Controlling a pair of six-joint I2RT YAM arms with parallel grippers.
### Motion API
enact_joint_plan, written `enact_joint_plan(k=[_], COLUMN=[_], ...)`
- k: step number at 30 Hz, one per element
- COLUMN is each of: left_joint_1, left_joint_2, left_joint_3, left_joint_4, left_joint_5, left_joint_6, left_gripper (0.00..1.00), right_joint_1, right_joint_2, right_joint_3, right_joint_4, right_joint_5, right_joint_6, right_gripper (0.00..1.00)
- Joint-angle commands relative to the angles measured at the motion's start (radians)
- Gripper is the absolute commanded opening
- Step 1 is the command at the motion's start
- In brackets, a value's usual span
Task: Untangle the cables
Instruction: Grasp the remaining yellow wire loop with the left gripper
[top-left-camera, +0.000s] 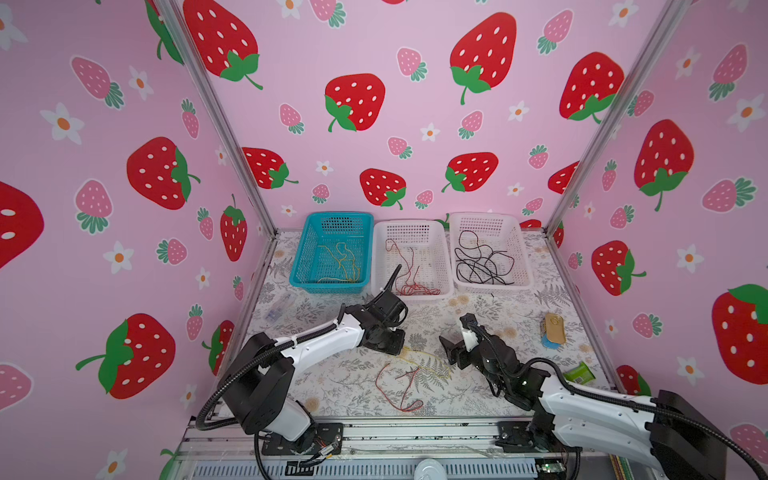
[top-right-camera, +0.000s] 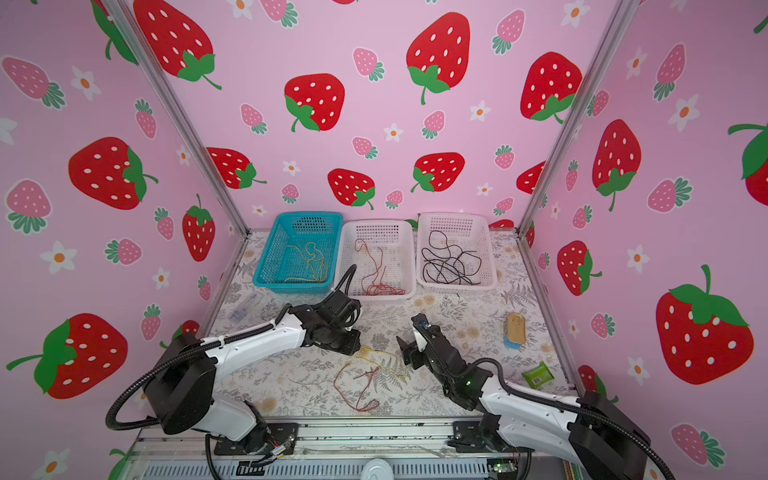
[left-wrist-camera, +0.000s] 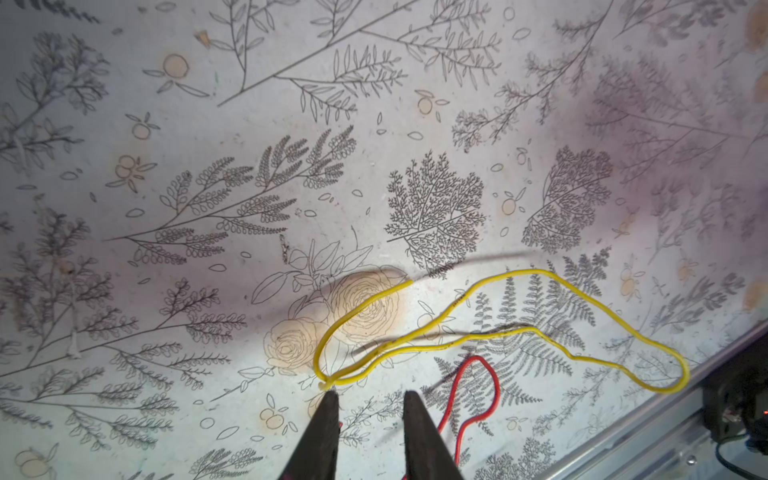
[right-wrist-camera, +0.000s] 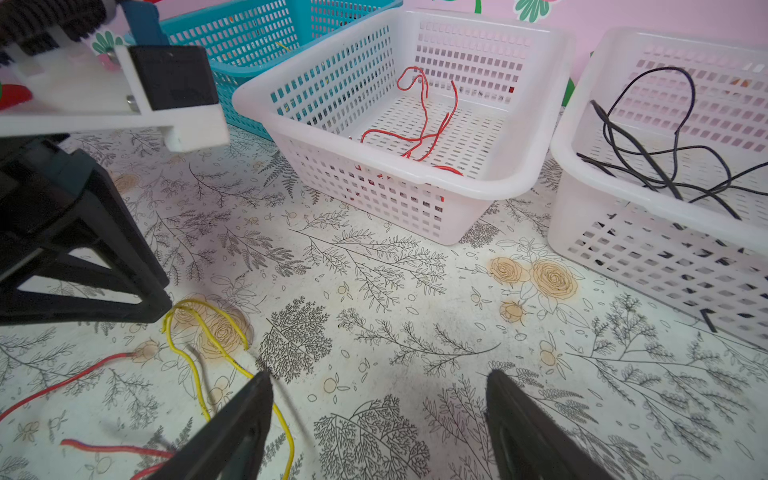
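My left gripper grabs the yellow cable at the bend where its parts gather next, to untangle the cables, and this leaves the red cable free.
On the floral table lie a loose yellow cable (left-wrist-camera: 536, 271) and a red cable (left-wrist-camera: 494, 374), close together but not crossing. My left gripper (left-wrist-camera: 368, 395) hangs low over them, its jaws a little apart with nothing between; the yellow cable's bend lies below the fingertips. My right gripper (right-wrist-camera: 380, 374) is wide open and empty just right of the yellow cable (right-wrist-camera: 195, 374). At the back, yellow cables (top-left-camera: 340, 262) lie in the blue basket (top-left-camera: 332, 216), red cables (top-left-camera: 411, 274) in the middle white basket (top-left-camera: 409, 224), and black cables (top-left-camera: 482, 262) in the right white basket (top-left-camera: 482, 216).
A gold tin on a blue base (top-left-camera: 555, 328) and a green packet (top-left-camera: 579, 372) lie at the table's right side. A clear plastic item (top-left-camera: 278, 307) lies at the left. The metal rail (top-left-camera: 374, 432) runs along the front edge.
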Motion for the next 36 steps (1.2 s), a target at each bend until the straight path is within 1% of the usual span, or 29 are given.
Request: enact_joint_plan(k=[1,7,9,15,21,28,36], left_joint_1=[-0.007,-0.014,-0.02,-0.034,-0.044,-0.044,-0.044], left_joint_2=[0.04,0.111,0.122,0.146,0.162,0.201,0.193], left_joint_3=[0.078,0.141,0.149,0.147,0.139,0.157,0.159], left_joint_4=[-0.123,-0.185,-0.183,-0.176,-0.165,-0.174,-0.166], left_joint_5=[-0.047,-0.048,-0.031,-0.029,-0.047,-0.074,-0.098], left_joint_6=[0.072,0.129,0.133,0.137,0.142,0.159,0.154], left_gripper=[0.31,0.3,0.3,0.3,0.3,0.27,0.25], right_joint_1=[0.005,0.004,0.005,0.005,0.004,0.005,0.004], right_joint_2=[-0.016,-0.028,-0.032,-0.022,-0.014,-0.014,-0.018], right_joint_3=[0.021,0.019,0.018,0.021,0.024,0.022,0.022], right_joint_4=[-0.008,-0.011,-0.011,-0.009,-0.009,-0.009,-0.009], right_joint_5=[0.01,0.012,0.013,0.01,0.008,0.009,0.006], right_joint_6=[0.009,0.009,0.009,0.009,0.009,0.011,0.01], right_gripper=[0.81,0.81,0.81,0.81,0.81,0.81,0.81])
